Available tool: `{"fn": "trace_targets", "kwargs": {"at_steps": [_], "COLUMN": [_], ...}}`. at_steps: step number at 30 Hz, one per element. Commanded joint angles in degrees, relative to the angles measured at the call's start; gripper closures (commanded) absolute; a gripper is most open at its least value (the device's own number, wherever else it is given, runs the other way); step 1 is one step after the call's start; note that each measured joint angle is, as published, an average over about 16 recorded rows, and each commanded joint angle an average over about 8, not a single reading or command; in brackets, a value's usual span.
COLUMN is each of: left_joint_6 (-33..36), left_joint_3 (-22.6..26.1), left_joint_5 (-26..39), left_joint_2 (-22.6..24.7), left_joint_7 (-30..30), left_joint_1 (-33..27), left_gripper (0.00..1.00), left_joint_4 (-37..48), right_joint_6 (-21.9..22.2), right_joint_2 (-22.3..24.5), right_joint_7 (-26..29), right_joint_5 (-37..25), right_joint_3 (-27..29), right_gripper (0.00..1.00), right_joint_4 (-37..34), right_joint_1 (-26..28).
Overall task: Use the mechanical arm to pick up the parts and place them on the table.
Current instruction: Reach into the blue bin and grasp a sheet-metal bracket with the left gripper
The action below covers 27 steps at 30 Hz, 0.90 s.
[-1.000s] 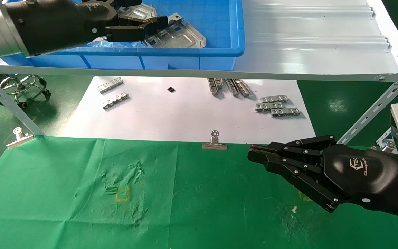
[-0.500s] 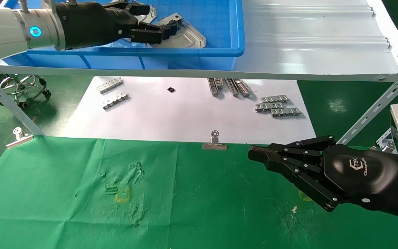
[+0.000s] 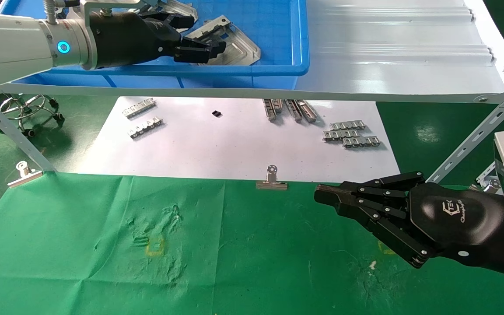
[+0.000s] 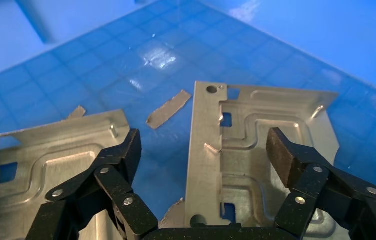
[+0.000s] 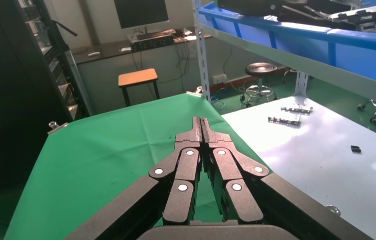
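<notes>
My left gripper next needs to grab the silver stamped plate by its slotted raised edge (image 4: 205, 150) to place it on the tabletop.
My left gripper (image 3: 211, 47), a black claw on a white tube with a blue light ring, reaches into the blue bin (image 3: 278, 65) on the shelf. It is open and empty. In the left wrist view its jaws (image 4: 203, 150) stand wide apart on either side of a silver stamped plate (image 4: 255, 145) lying on the bin floor; that plate also shows in the head view (image 3: 239, 46). A second plate (image 4: 51, 165) lies beside it. My right gripper (image 3: 322, 194) is shut and empty, well above the green cloth table (image 3: 234, 253).
The bin sits on a white metal shelf (image 3: 387, 52). Below it lies a white paper sheet (image 3: 234, 144) with small ridged metal strips (image 3: 350, 133). Binder clips (image 3: 271, 181) hold the cloth edge. Shelf legs (image 3: 475, 135) slant down at both sides.
My left arm has pushed further right into the bin and dropped slightly, bringing its open jaws over the plate. The right arm has not moved.
</notes>
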Motion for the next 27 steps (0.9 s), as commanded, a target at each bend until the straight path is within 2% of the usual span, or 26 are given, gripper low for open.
{"fn": "trace_targets", "kwargs": {"at_steps": [1, 27], "left_joint_6": [-0.48, -2.87], "left_joint_3": [0.03, -0.47], "left_joint_5": [0.05, -0.64], "left_joint_2": [0.16, 0.73], "left_joint_7": [0.31, 2.97], "left_joint_1": [-0.01, 0.24], "left_gripper": [1.00, 1.00], "left_joint_4": [0.32, 1.10], "right_joint_6": [0.00, 0.00], "right_joint_2": [0.00, 0.00], "right_joint_7": [0.00, 0.00], "right_joint_5": [0.00, 0.00], "right_joint_3": [0.00, 0.00], "right_gripper": [1.00, 1.00], "right_joint_4": [0.00, 0.00], "right_joint_1": [0.00, 0.00]}}
